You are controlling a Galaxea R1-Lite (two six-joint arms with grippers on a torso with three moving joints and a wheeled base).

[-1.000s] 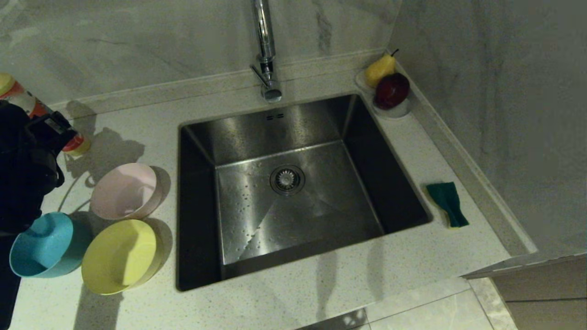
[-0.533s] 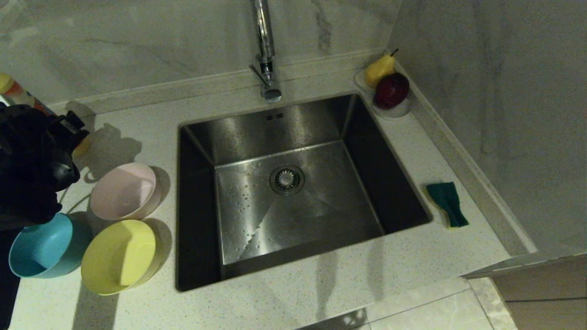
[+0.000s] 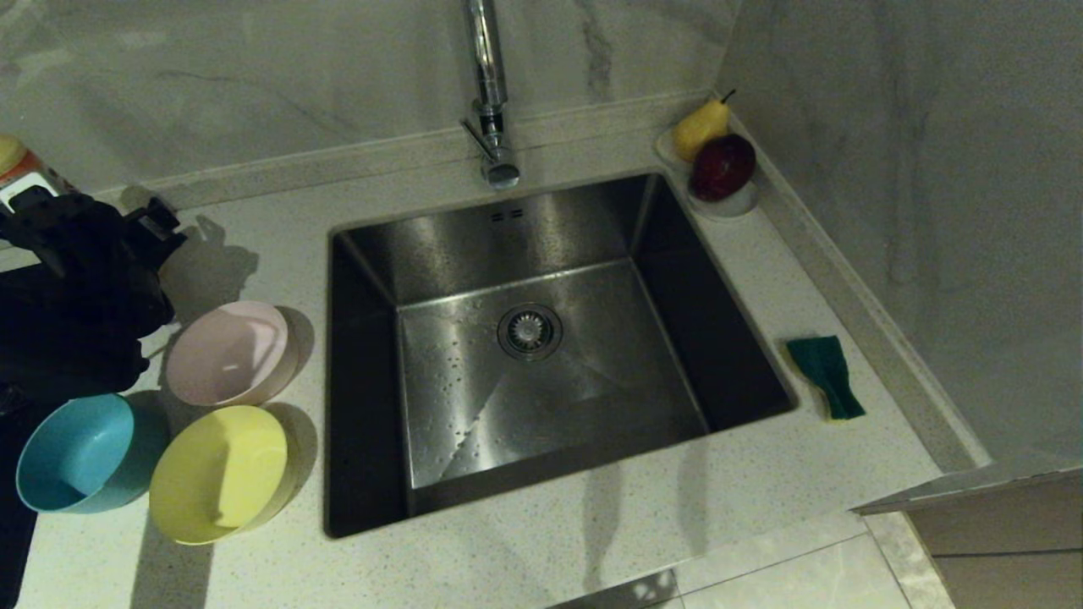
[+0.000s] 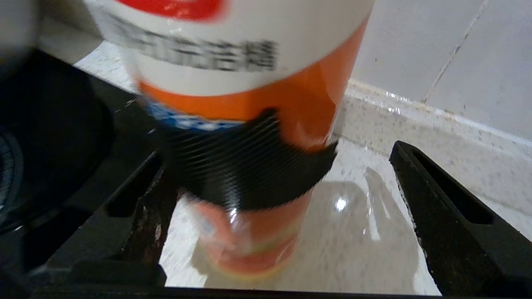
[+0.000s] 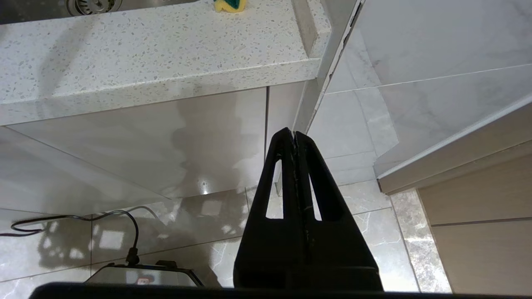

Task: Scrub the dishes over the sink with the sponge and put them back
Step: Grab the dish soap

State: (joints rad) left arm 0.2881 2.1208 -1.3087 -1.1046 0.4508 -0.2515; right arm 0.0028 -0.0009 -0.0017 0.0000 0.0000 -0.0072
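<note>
The orange and white bottle needs to put soap on the green sponge, so my left gripper should next grab the bottle by its black mesh band (image 4: 249,172).
Three dishes stand on the counter left of the sink (image 3: 525,338): a pale pink bowl (image 3: 228,351), a yellow bowl (image 3: 222,474) and a light blue bowl (image 3: 80,452). The sponge (image 3: 825,376), green face up, lies on the counter right of the sink; its yellow edge (image 5: 230,4) shows in the right wrist view. My left gripper (image 3: 93,218) is behind the bowls near the back wall, open, with its fingers either side of an orange and white bottle (image 4: 249,83); the bottle stands closer to one finger (image 4: 141,207). My right gripper (image 5: 294,133) hangs shut below the counter edge.
A tall chrome tap (image 3: 491,93) rises behind the sink. A white dish (image 3: 728,203) with a pear and a red apple sits in the back right corner. A raised ledge runs along the wall to the right. The bottle (image 3: 17,169) is partly hidden by my left arm.
My left arm has moved to the right, toward the sink, now covering most of the bottle. Bowls, sponge and right arm have not moved.
</note>
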